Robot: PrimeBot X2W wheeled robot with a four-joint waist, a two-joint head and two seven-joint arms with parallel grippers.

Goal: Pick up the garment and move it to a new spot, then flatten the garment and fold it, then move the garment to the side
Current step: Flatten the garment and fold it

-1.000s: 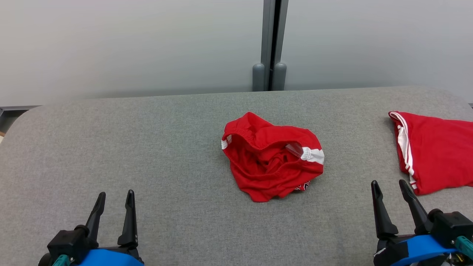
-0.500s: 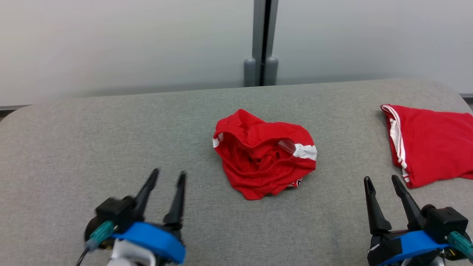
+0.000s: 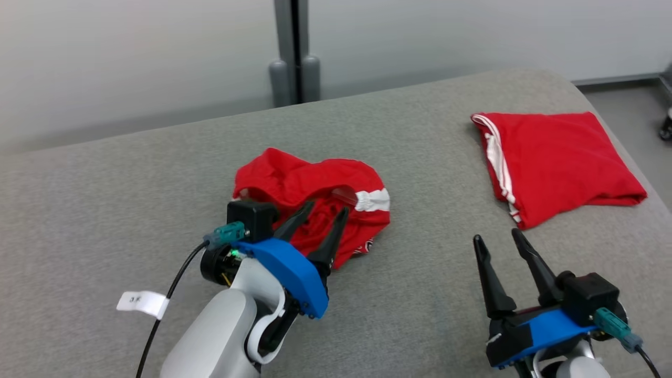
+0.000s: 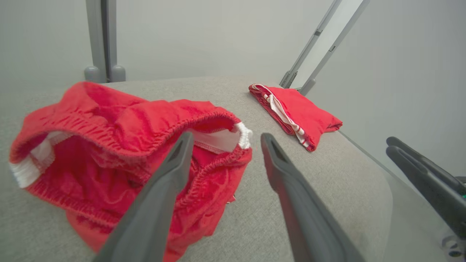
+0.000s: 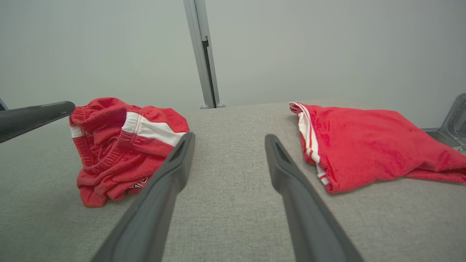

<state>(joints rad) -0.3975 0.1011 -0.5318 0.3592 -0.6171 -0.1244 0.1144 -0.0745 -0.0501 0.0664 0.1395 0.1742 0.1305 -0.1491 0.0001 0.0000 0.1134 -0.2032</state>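
My left gripper should next grab the garment by the white part of its waistband to move it, because that edge of the waistband stands up while the red cloth below lies slumped.
The garment is a crumpled heap of red shorts with white side bands, lying mid-table on the grey cloth surface. My left gripper hovers open just over its near right part, fingertips at the elastic waistband, holding nothing. The left wrist view shows the garment under and left of the open left gripper. Further right, my right gripper stands open above bare table, apart from any cloth. In the right wrist view the garment lies left of the open right gripper.
A second red garment, folded flat with white stripes, lies at the table's far right near the rounded edge; it also appears as the folded garment in the right wrist view. A grey post stands behind the table. A white tag hangs on my left arm's cable.
The head camera has swung right. My left arm has reached forward and right from the near table edge up to the garment, still open. The right gripper has held its pose.
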